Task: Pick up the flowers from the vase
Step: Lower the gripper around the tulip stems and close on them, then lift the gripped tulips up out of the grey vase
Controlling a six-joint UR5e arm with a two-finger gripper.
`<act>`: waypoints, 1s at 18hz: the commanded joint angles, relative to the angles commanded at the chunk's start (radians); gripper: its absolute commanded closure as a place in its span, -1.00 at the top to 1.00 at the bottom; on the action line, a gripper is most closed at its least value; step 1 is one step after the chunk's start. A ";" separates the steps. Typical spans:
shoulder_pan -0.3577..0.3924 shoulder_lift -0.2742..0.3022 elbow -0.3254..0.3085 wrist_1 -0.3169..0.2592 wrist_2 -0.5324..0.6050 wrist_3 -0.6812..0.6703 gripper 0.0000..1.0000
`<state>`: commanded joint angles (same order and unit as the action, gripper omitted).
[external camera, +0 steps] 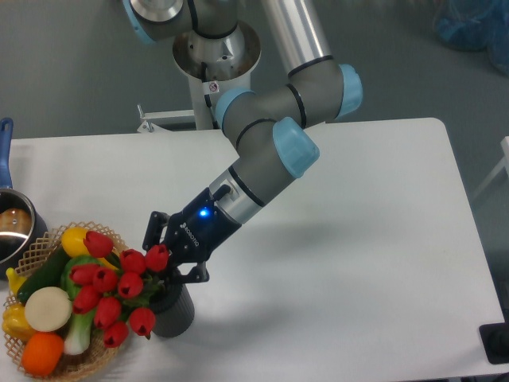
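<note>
Next, my gripper grabs the green stems of the flowers (111, 290) to get them out of the vase (176, 314).
The flowers (111, 290), a bunch of red tulips with green stems, stand in the vase (176, 314), a short dark grey ribbed cylinder near the table's front left. The bunch leans left over the wicker basket. My gripper (165, 267) reaches down from the upper right and sits right at the top of the vase, among the tulip heads. Its black fingers (191, 274) are closed around the bunch. The fingertips are partly hidden by the tulips. The flowers are still seated in the vase.
A woven wicker basket (16, 350) with green, yellow, orange and white vegetables sits at the front left, touching the tulips. A steel pot (14, 231) with a blue handle stands at the left edge. The table's front edge lies just below the vase.
</note>
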<state>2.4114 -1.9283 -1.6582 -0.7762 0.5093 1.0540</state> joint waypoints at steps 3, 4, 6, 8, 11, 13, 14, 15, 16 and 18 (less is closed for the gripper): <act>0.003 0.002 0.000 0.000 -0.029 -0.031 -1.00; 0.005 0.005 0.002 0.002 -0.038 -0.035 -1.00; 0.014 0.017 0.002 0.002 -0.055 -0.038 -1.00; 0.023 0.028 0.002 0.002 -0.081 -0.051 -1.00; 0.038 0.032 0.006 0.000 -0.112 -0.061 -1.00; 0.043 0.034 0.014 0.002 -0.124 -0.061 -1.00; 0.051 0.038 0.015 0.002 -0.135 -0.061 -1.00; 0.061 0.046 0.015 0.000 -0.146 -0.061 -1.00; 0.066 0.052 0.015 0.000 -0.161 -0.061 -1.00; 0.078 0.061 0.015 0.000 -0.179 -0.063 -1.00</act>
<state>2.4896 -1.8669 -1.6429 -0.7762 0.3299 0.9910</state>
